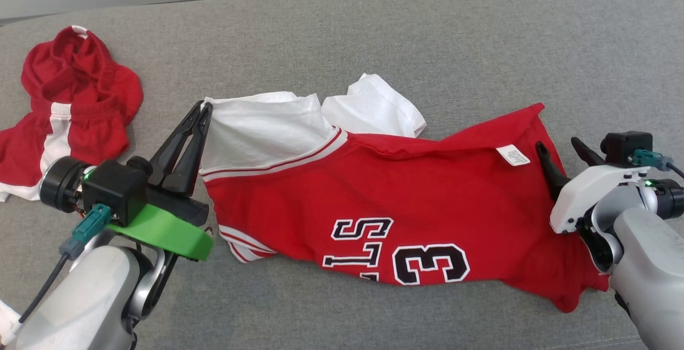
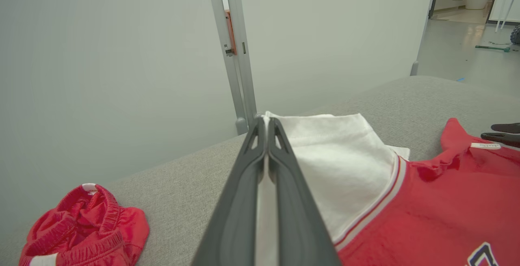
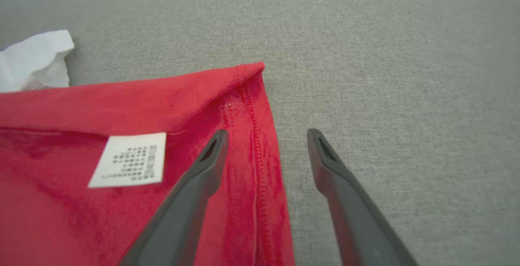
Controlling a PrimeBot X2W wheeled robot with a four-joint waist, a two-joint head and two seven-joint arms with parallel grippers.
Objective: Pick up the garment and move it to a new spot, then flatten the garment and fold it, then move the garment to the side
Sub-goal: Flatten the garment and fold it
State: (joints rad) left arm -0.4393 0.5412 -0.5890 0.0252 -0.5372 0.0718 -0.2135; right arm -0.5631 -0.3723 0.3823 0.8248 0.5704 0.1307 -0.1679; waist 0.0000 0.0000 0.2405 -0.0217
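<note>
The garment's red body (image 1: 442, 196) lies slack across the cushion, and a free edge shows at the hem. My right gripper should pinch the garment by its stitched bottom hem (image 1: 556, 153).
The garment (image 1: 374, 200) is a red jersey with white sleeves and black lettering, lying crumpled across the grey cushion (image 1: 427, 45). My left gripper (image 1: 205, 107) is shut on the edge of its white sleeve (image 2: 341, 160), the cloth pinched between the fingertips. My right gripper (image 1: 558, 145) stands open at the jersey's right hem (image 3: 252, 136): one finger lies over the red cloth, the other over bare cushion. A white care label (image 3: 130, 158) sits just left of those fingers. Nothing is held by the right gripper.
Red shorts with a white stripe (image 1: 69, 104) lie bunched at the cushion's far left. A pale wall with a metal post (image 2: 235, 46) stands behind the cushion. Bare grey cushion (image 3: 386, 55) stretches beyond the jersey's right hem.
</note>
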